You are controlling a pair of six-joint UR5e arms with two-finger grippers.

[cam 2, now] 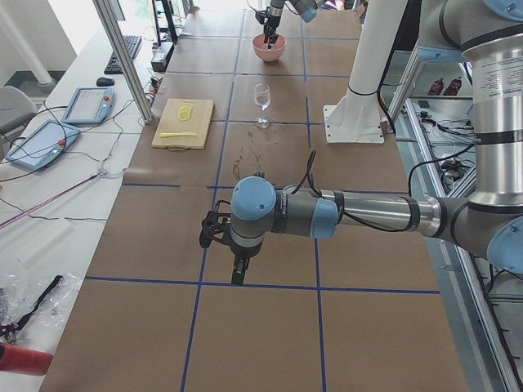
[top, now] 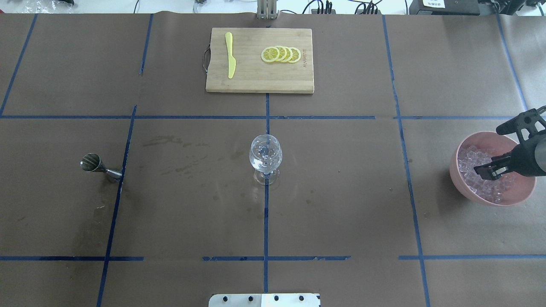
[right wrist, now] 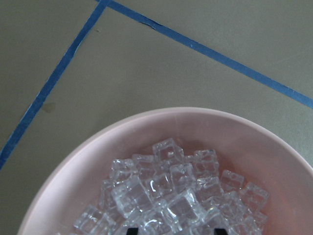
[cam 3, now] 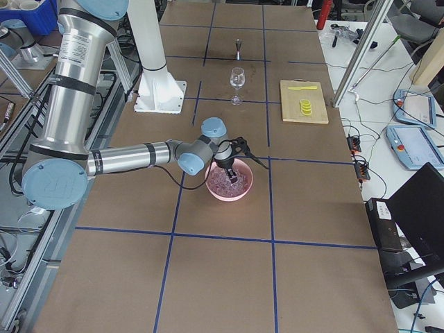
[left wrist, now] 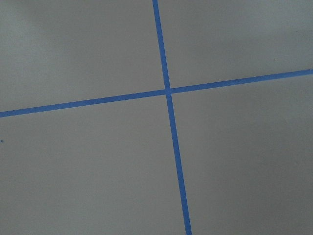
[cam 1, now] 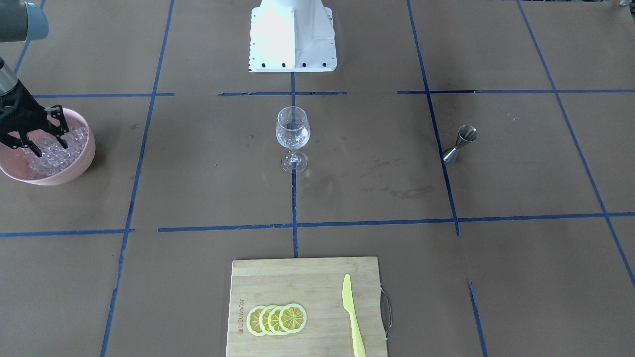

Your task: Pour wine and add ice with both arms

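Note:
The right gripper takes hold of the clear cube by its flat sides next, to add ice to the wine glass [cam 1: 292, 130].
A pink bowl [cam 1: 85, 161] [top: 463, 186] heaped with ice [cam 1: 53, 154] [right wrist: 166, 182] stands at the table's end on my right side. My right gripper [cam 1: 51, 147] [top: 487, 150] [right wrist: 174, 230] is open, its fingertips down among the cubes, nothing held. A clear wine glass [cam 1: 292, 130] [top: 265, 154] stands upright at the table's middle, far from the bowl. No wine is in view. My left gripper [cam 2: 234, 261] hangs above bare table at the other end; I cannot tell if it is open or shut. The left wrist view holds only brown paper and crossed blue tape.
A steel jigger [cam 1: 461, 143] [top: 96, 165] stands on my left side. A wooden cutting board [cam 1: 297, 282] [top: 256, 79] at the far edge carries lemon slices [cam 1: 277, 319] and a yellow knife [cam 1: 353, 313]. The white base block [cam 1: 292, 34] sits near me.

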